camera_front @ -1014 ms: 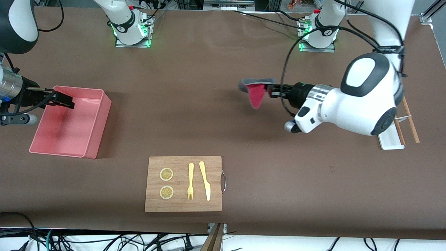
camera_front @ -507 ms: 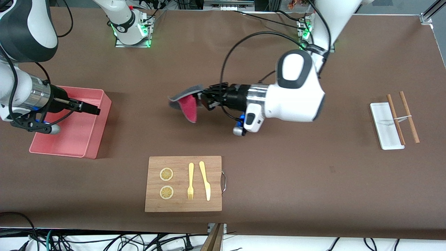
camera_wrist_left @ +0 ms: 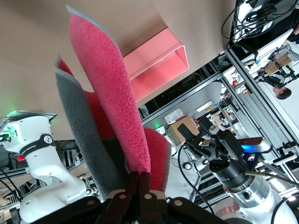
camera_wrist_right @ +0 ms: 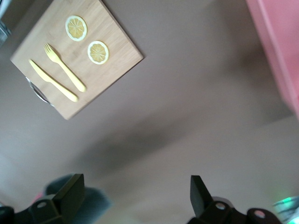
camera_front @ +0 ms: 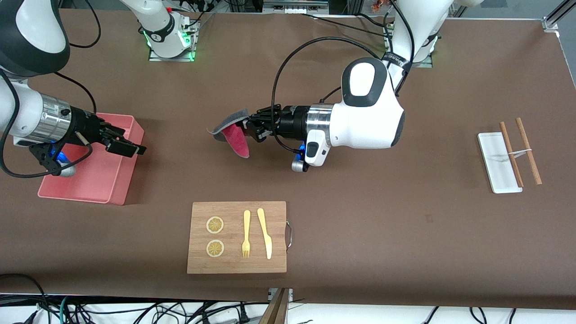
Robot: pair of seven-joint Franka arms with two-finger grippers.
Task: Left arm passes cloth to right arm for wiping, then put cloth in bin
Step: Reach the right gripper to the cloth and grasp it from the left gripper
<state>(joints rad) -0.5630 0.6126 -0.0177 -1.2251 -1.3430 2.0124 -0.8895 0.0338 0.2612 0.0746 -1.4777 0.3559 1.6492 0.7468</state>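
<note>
My right gripper needs to take the cloth over for wiping, so it should next grip the cloth by its pink-faced hanging corner (camera_front: 240,146).
My left gripper (camera_front: 252,129) is shut on the cloth (camera_front: 231,134), grey on one face and magenta-pink on the other, and holds it in the air over the middle of the table. In the left wrist view the cloth (camera_wrist_left: 110,109) hangs folded from the closed fingers (camera_wrist_left: 139,184). My right gripper (camera_front: 130,148) is open and empty, over the rim of the salmon-pink bin (camera_front: 92,173) at the right arm's end of the table. The bin also shows in the left wrist view (camera_wrist_left: 156,60) and the right wrist view (camera_wrist_right: 280,51). The right gripper's fingers (camera_wrist_right: 70,191) stand wide apart.
A wooden cutting board (camera_front: 237,237) with two lemon slices, a yellow fork (camera_front: 246,234) and a yellow knife (camera_front: 265,233) lies nearer the front camera. A small white board (camera_front: 497,163) with wooden easel legs (camera_front: 522,148) lies at the left arm's end.
My left gripper has carried the cloth from the left arm's end toward the table's middle. My right gripper has moved from over the bin toward the cloth, to the bin's rim.
</note>
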